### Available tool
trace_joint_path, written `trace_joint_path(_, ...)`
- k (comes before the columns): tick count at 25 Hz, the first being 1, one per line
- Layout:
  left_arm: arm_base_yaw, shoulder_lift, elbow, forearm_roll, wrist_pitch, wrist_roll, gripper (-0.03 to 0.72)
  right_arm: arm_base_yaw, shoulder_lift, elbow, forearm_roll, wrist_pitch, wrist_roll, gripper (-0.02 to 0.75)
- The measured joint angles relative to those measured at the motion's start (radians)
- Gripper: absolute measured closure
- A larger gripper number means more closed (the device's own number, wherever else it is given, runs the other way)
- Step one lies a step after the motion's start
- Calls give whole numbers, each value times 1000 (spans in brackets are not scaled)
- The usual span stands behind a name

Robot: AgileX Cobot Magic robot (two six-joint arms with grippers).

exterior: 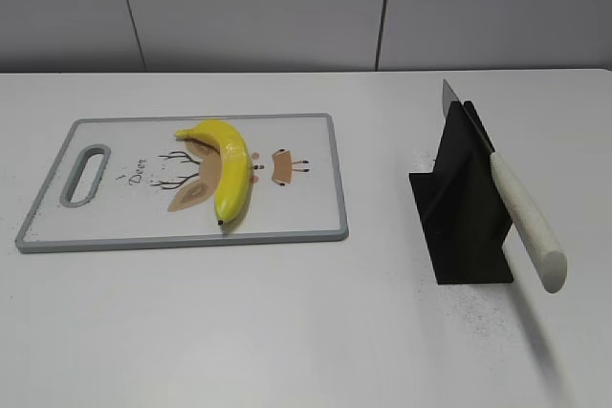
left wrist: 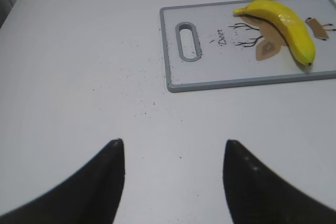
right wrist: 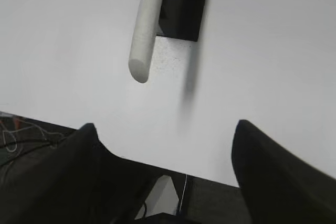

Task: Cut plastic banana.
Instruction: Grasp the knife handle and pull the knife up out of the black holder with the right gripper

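Observation:
Next, my right gripper grabs the knife by its white handle (exterior: 526,222), since the blade tip (exterior: 448,96) pokes up behind the black stand.
A yellow plastic banana (exterior: 226,167) lies whole on a white cutting board (exterior: 296,212) with a grey rim; both also show in the left wrist view, the banana (left wrist: 286,27) and the board (left wrist: 220,64). A knife with a white handle (exterior: 526,222) rests slanted in a black stand (exterior: 464,207), blade tip up at the back; the handle (right wrist: 146,30) and the stand (right wrist: 184,3) show in the right wrist view. My left gripper (left wrist: 173,150) is open and empty over bare table, left of the board. My right gripper (right wrist: 165,132) is open and empty above the table's front edge, short of the knife handle.
The white table (exterior: 287,332) carries dark specks near the stand and left of the board. The board has a handle slot (exterior: 86,175) at its left end. Below the table's front edge, floor and cables (right wrist: 21,135) show.

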Motion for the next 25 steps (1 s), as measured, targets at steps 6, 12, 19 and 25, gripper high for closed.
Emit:
trace_joint_path(6, 0, 0, 0, 0, 0, 0, 109, 137, 169, -64, -11, 1, 24, 146)
trace_joint_path(12, 0, 0, 0, 0, 0, 0, 109, 169, 358, -132, -13, 0, 58, 146)
trace_joint_path(19, 0, 0, 0, 0, 0, 0, 109, 169, 589, -225, -18, -2, 62, 197)
trace_joint_path(25, 0, 0, 0, 0, 0, 0, 109, 169, 756, -272, -35, -2, 86, 211)
